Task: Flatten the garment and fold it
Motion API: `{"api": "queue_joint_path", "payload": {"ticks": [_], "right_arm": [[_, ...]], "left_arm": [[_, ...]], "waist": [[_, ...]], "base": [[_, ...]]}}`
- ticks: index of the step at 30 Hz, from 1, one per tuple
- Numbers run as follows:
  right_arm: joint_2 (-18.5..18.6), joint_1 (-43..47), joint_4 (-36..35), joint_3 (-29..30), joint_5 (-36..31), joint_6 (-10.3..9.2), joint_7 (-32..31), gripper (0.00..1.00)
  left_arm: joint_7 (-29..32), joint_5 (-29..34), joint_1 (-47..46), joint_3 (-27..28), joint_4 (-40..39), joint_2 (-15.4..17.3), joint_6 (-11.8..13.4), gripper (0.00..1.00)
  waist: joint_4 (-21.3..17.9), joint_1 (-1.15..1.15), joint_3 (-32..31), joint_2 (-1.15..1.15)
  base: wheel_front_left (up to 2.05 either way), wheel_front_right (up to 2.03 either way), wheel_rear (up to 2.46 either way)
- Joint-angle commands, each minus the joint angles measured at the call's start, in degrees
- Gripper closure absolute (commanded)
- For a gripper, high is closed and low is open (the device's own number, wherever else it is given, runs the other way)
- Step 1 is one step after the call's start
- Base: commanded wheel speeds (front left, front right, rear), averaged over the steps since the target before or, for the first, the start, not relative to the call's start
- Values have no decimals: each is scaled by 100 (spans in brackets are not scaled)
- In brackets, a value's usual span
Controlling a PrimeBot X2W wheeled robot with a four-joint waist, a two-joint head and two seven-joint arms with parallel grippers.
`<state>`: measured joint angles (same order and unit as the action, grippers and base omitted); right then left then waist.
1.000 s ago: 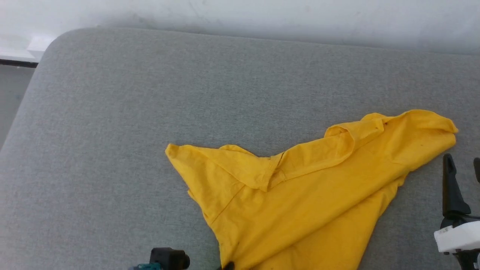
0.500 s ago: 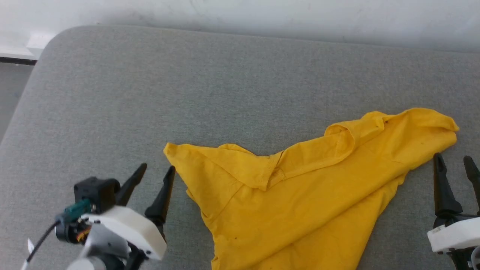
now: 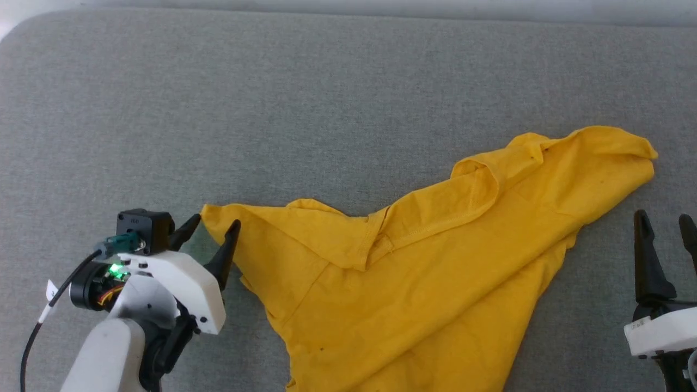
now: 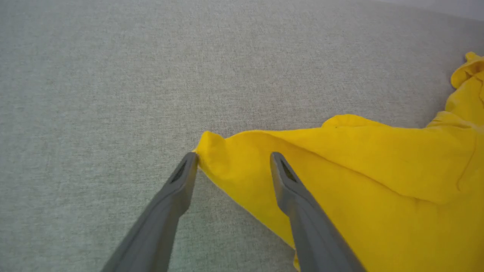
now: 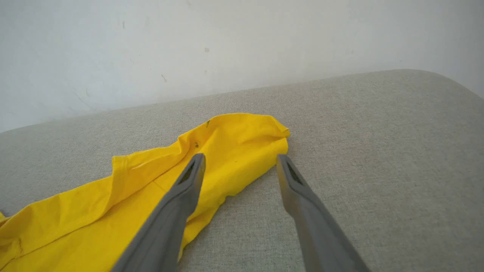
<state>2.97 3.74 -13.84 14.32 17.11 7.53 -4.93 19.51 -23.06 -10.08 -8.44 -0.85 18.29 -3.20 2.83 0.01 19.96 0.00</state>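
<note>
The tip of the garment's corner curls up while the wide body (image 3: 405, 294) of the garment lies slack on the cushion, so the robot's left hand will next pinch the garment by its narrow pointed corner (image 3: 214, 216).
The mustard-yellow garment (image 3: 425, 261) lies crumpled in a rough triangle on the grey cushion, its plain side up; no white patches or stripes show. One pointed corner reaches left, another bunched end (image 5: 242, 143) lies at the far right. My left gripper (image 3: 212, 228) is open, and the left corner (image 4: 215, 151) sits between its fingertips. At the lower right my right gripper (image 3: 664, 226) is open, just short of the garment's right end; in the right wrist view its left finger (image 5: 189, 177) overlaps the cloth edge.
The grey fabric cushion (image 3: 272, 109) spreads wide to the left and beyond the garment. A white wall (image 5: 189, 45) rises behind its far edge. The cushion's rounded corner (image 5: 435, 79) curves away at the right.
The camera has tilted down, shifting the whole picture. My left gripper came up from the bottom edge and moved left until its open fingers straddle the garment's left corner. The right gripper barely moved.
</note>
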Motion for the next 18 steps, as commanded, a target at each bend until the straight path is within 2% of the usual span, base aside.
{"api": "queue_joint_path", "payload": {"ticks": [1, 9, 10, 11, 15, 18], "right_arm": [[-9, -77, 0, -5, -25, -4, 31, 0], [-9, -139, -47, 31, -60, -4, -7, 0], [-9, -150, -56, 35, -68, -4, -18, 0], [-9, -162, -67, 37, -75, -4, -30, 0], [-9, -205, -98, 43, -101, -4, -63, 0], [-9, -224, -85, 27, -107, -4, -69, 0]], "left_arm": [[18, 82, -129, 7, 83, 44, 73, 0], [122, 49, -332, -35, 517, 35, 108, 0], [177, 20, -337, -75, 551, 37, 66, 16], [199, -5, -350, -107, 561, 46, 21, 100], [277, -124, -367, -166, 539, 53, -69, 100], [118, -127, -404, -92, 448, 56, -24, 100]], "waist": [[-74, -1, 102, 0], [-40, -1, 214, 0], [-33, -1, 224, 0], [-27, -1, 231, 0], [3, -1, 249, 0], [13, -1, 218, 0]], "base": [[0, 0, 0], [0, 0, 0], [0, 0, 0], [0, 0, 0], [0, 0, 0], [0, 0, 0]]}}
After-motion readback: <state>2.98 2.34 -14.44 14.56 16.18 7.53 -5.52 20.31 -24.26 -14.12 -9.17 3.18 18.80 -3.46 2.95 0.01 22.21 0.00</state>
